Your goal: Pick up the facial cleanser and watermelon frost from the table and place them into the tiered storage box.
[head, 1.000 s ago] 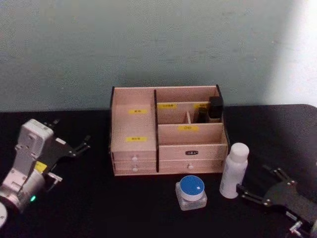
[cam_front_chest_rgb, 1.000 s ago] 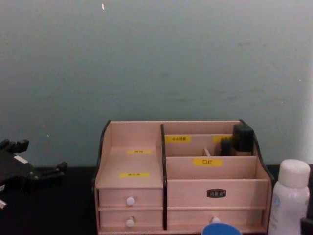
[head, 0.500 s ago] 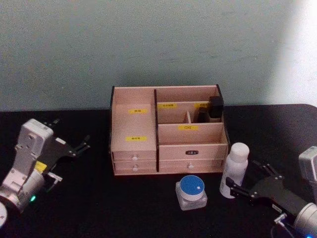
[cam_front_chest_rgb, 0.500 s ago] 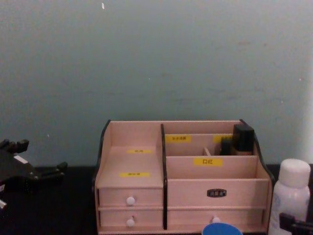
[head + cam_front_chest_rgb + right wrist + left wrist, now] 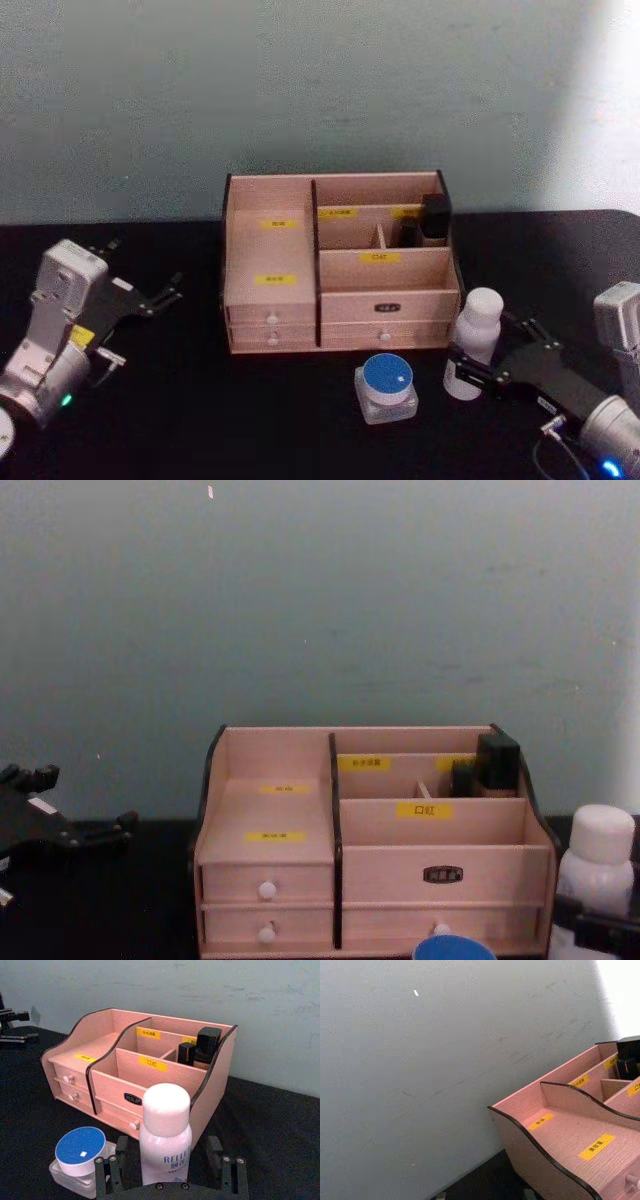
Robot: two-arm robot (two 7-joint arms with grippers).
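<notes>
My right gripper picks up the white facial cleanser bottle around its middle (image 5: 578, 942) next, to place the bottle into the tiered storage box (image 5: 375, 850).
The facial cleanser (image 5: 478, 338), a slim white bottle with a white cap, stands upright on the black table just right of the tiered storage box (image 5: 340, 265). My right gripper (image 5: 493, 355) is open with a finger on each side of the bottle's lower body, and small gaps show in the right wrist view (image 5: 167, 1146). The watermelon frost (image 5: 387, 386), a squat clear jar with a blue lid, sits in front of the box, left of the bottle (image 5: 165, 1135). My left gripper (image 5: 140, 290) rests open at the far left, well away from the box.
Dark lipstick-like tubes (image 5: 430, 220) stand in the box's back right compartment. Its other stepped compartments (image 5: 570, 1135) hold nothing. A plain wall rises close behind the box. Bare black tabletop (image 5: 200, 410) lies between the left arm and the jar.
My right gripper has moved forward and leftward from the lower right, and its fingers now straddle the bottle. The bottle, jar, box and left arm have stayed put.
</notes>
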